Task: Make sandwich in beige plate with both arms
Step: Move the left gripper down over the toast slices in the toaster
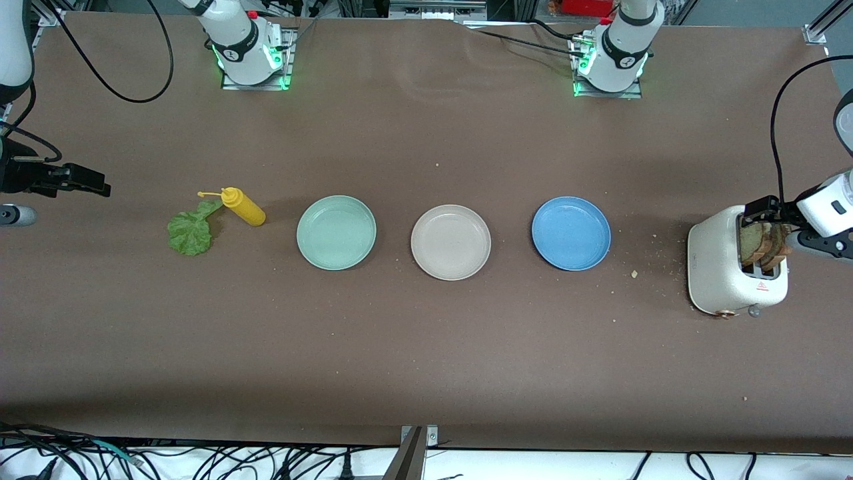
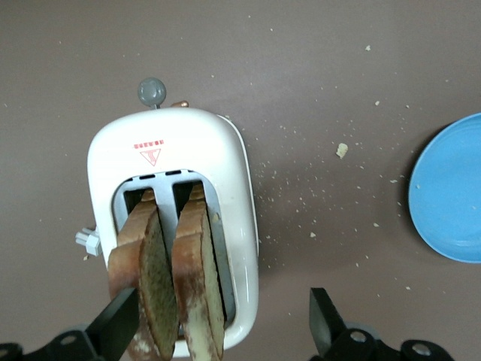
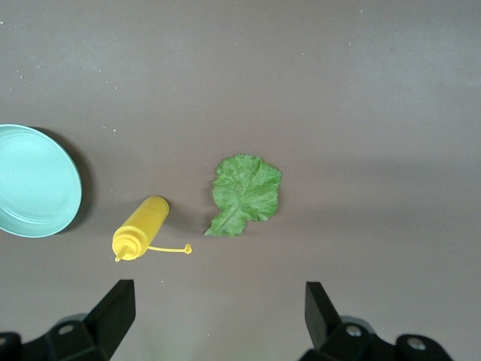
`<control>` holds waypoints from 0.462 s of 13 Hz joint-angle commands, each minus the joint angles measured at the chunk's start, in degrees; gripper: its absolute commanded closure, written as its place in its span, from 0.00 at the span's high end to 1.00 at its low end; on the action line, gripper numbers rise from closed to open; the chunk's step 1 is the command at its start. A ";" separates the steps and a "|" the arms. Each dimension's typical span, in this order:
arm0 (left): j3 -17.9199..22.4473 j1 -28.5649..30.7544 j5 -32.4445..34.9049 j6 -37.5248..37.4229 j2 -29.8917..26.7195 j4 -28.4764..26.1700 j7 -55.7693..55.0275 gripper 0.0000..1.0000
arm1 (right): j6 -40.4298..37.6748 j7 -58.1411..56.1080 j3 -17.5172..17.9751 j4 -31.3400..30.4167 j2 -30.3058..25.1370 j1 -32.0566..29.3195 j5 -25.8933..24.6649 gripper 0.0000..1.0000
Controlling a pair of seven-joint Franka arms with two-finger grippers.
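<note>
The fingers of my left gripper are above the bread slice's crust (image 1: 752, 243) and the toaster (image 1: 733, 273), so it lowers next, before closing on the bread slice.
The beige plate (image 1: 450, 242) lies bare in the middle of the table. Two toasted bread slices (image 1: 766, 245) stand in the slots of a white toaster (image 1: 733, 273) at the left arm's end. My left gripper (image 1: 790, 227) hangs open over the toaster. In the left wrist view this gripper (image 2: 222, 308) has one finger beside the outer slice (image 2: 146, 282) and the other finger off the toaster's side, with the second slice (image 2: 197, 278) between them. A green lettuce leaf (image 1: 190, 231) lies flat toward the right arm's end. My right gripper (image 1: 100, 187) is open and empty above the table near the leaf (image 3: 244, 193).
A mint-green plate (image 1: 336, 232) and a blue plate (image 1: 571, 233) flank the beige one. A yellow squeeze bottle (image 1: 244, 207) lies on its side next to the lettuce. Crumbs are scattered between the blue plate and the toaster.
</note>
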 commanded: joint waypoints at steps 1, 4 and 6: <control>-0.48 0.72 0.55 3.70 -0.79 -2.88 1.17 1.00 | 0.25 -0.55 0.01 -1.27 -1.42 -0.10 0.40 1.00; -0.48 0.72 0.54 3.80 -0.71 -2.97 1.00 0.97 | 0.25 -0.55 0.01 -1.27 -1.42 -0.10 0.40 1.00; -0.48 0.72 0.54 6.33 -0.27 -4.37 0.82 0.95 | 0.25 -0.55 0.01 -1.27 -1.42 -0.10 0.49 1.00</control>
